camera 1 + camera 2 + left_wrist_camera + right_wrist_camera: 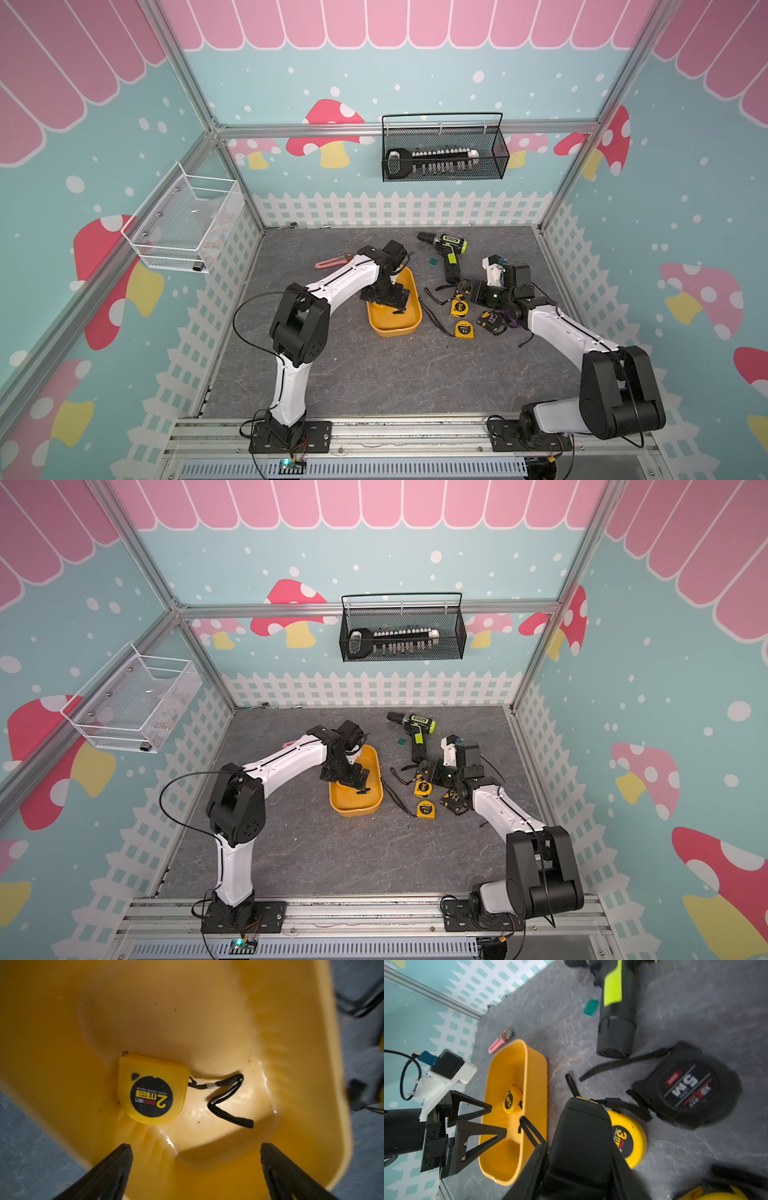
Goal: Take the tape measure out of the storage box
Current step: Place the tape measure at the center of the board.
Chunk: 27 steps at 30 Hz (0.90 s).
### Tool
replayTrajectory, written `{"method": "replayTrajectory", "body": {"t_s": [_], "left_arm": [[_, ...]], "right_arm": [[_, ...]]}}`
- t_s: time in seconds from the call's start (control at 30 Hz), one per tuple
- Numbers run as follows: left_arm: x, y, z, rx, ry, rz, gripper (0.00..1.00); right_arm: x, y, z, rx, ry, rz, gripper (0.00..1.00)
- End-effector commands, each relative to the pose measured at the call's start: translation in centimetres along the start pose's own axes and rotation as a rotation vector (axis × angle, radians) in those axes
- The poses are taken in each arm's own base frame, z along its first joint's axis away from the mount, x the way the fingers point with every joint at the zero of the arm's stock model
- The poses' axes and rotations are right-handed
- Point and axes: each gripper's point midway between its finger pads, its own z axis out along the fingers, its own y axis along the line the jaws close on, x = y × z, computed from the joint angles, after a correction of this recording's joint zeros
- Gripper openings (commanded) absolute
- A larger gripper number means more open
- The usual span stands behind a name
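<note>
I should lower the yellow-and-black tape measure in my fingers onto open tabletop before my right gripper lets go of it, because it hangs over the yellow tape.
The yellow-orange storage box [395,328] [355,806] stands mid-table. Inside it a small yellow tape measure [149,1088] [510,1101] marked 2m lies flat, its black strap [226,1101] spread beside it. My left gripper [195,1147] [397,301] hangs open over the box, its fingers wide apart and clear of the tape. To the right of the box, my right gripper [579,1136] [464,297] is shut on a yellow-and-black 3m tape measure [629,1138] above the table.
A black 5m tape measure [689,1086] and a yellow one [463,329] lie right of the box, with a drill [446,249] behind them. A pink tool [330,262] lies behind the box. A black wire basket [442,151] and a white mesh basket [183,224] hang on the walls.
</note>
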Motion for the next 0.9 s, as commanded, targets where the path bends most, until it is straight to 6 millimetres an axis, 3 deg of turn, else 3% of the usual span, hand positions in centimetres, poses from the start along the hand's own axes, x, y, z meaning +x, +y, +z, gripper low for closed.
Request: {"method": "replayTrajectory", "body": {"t_s": [0.0,0.33,0.6,0.73,0.87], "left_arm": [[0.0,1.1,-0.2,-0.094,0.018,0.075,0.99],[-0.7,2.5,0.0,-0.277,0.021,0.181,0.99],[-0.3,2.5,0.4,-0.274,0.044,0.212,0.99],[-0.3,2.3,1.3,-0.265,0.066,0.229,0.99],[-0.1,2.2,2.1,-0.257,0.092,0.243,0.99]], "right_arm": [[1.6,-1.1,0.4,-0.008,0.083,0.034,0.22],[1.3,-5.5,-0.3,0.073,0.077,0.130,0.22],[2.2,-7.8,-1.6,0.203,0.135,0.074,0.21],[3.4,-9.2,-0.8,0.244,0.189,0.081,0.22],[3.0,-9.1,0.9,0.175,0.155,0.102,0.23]]}}
